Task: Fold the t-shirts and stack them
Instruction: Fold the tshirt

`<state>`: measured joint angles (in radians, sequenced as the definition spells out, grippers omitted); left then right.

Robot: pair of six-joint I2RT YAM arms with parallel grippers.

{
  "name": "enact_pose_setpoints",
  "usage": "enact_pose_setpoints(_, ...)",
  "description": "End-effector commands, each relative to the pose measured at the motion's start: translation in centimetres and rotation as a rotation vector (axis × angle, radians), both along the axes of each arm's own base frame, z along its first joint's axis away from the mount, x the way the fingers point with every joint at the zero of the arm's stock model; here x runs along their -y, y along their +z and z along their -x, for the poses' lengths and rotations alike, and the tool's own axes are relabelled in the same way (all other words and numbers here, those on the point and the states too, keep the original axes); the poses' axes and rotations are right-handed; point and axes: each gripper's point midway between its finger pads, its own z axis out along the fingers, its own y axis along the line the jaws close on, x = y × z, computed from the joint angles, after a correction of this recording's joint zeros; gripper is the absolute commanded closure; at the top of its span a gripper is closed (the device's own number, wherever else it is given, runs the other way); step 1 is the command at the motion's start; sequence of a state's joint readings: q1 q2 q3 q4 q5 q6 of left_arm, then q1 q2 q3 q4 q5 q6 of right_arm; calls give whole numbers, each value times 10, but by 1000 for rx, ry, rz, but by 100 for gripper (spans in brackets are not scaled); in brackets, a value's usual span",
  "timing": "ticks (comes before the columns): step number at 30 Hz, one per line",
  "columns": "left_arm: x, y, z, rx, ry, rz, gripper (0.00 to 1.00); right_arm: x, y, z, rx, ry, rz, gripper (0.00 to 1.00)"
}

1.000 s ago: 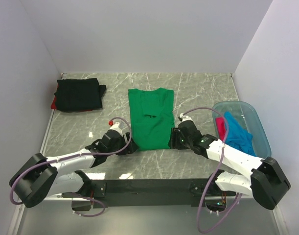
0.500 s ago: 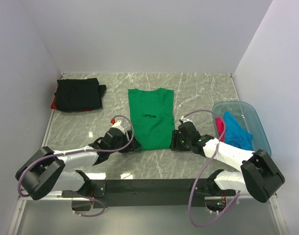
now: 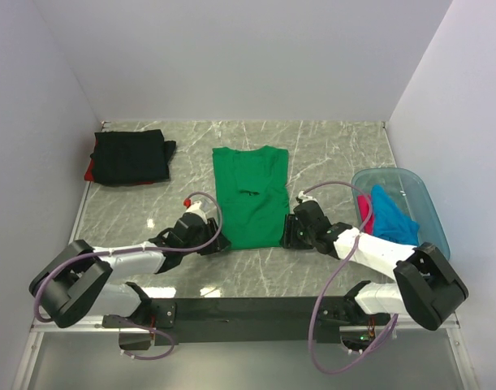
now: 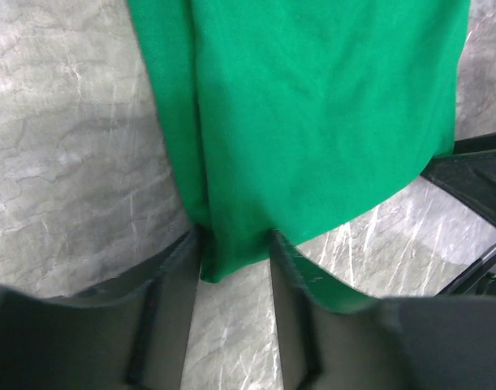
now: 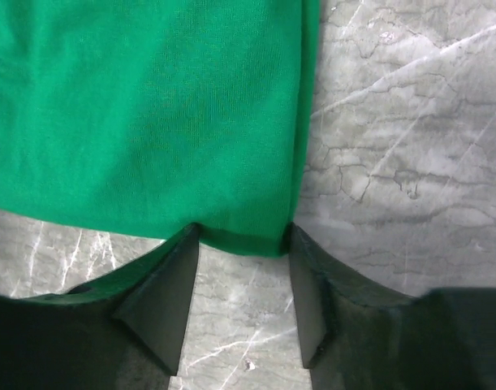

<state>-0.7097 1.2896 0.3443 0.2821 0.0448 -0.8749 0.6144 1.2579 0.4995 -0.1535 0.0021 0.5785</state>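
My right gripper's fingers are on both sides of the green t-shirt's hem corner (image 3: 280, 244) (image 5: 246, 236), and one finger is pressing the cloth down against the marble, so the gripper needs to close on that corner now.
A bright green t-shirt (image 3: 249, 199) lies flat mid-table, its sides folded in to make a long strip, collar away from me. My left gripper (image 3: 218, 242) sits low at its near left corner. In the left wrist view that corner (image 4: 231, 258) lies between the two fingers (image 4: 179, 280), and the left gripper (image 4: 234, 240) is open with a narrowed gap. My right gripper (image 3: 286, 236) is at the near right corner. The hem (image 5: 246, 240) runs between the spread fingers (image 5: 168, 284) of the right gripper (image 5: 242, 231), which is open. Neither end of the hem is lifted.
A folded black t-shirt (image 3: 131, 156) lies on a red one (image 3: 90, 171) at the back left. At the right stands a translucent blue tub (image 3: 424, 201) holding a blue t-shirt (image 3: 391, 221) and a pink one (image 3: 365, 210). White walls enclose the marble table (image 3: 337, 154).
Both grippers have edged onto the green t-shirt's near corners. The left jaws have narrowed around the corner, the right ones only slightly. The shirt has not moved.
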Motion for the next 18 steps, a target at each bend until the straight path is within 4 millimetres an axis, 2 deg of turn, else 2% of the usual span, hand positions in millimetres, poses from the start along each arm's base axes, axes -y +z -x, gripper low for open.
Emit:
enact_pose_setpoints(1,-13,-25,15,-71,0,-63,58,-1,-6,6,-44,-2,-11,47)
enact_pose_setpoints(3,-15,-27,15,-70,0,-71,64,-1,-7,8,-49,3,-15,58)
enact_pose_setpoints(4,-15,-27,14,-66,1,-72,73,-1,-7,9,-51,5,-16,62)
enact_pose_setpoints(5,-16,-28,13,-65,5,-78,79,-2,-6,11,-54,12,-16,72)
enact_pose_setpoints(6,-16,-28,13,-65,7,-81,97,-2,-6,11,-56,15,-20,78)
enact_pose_setpoints(7,-16,-28,13,-62,5,-82,99,-3,-4,12,-54,18,-22,85)
enact_pose_setpoints(8,-16,-27,13,-62,4,-84,100,-2,-2,15,-58,22,-19,95)
enact_pose_setpoints(9,-15,-26,13,-58,-4,-83,99,-4,2,15,-50,34,-21,100)
enact_pose_setpoints(16,-14,-3,21,-32,-45,-48,100,1,25,31,-40,68,-22,100)
enact_pose_setpoints(18,-9,13,25,-8,-79,-8,99,-1,35,35,-30,82,-42,100)
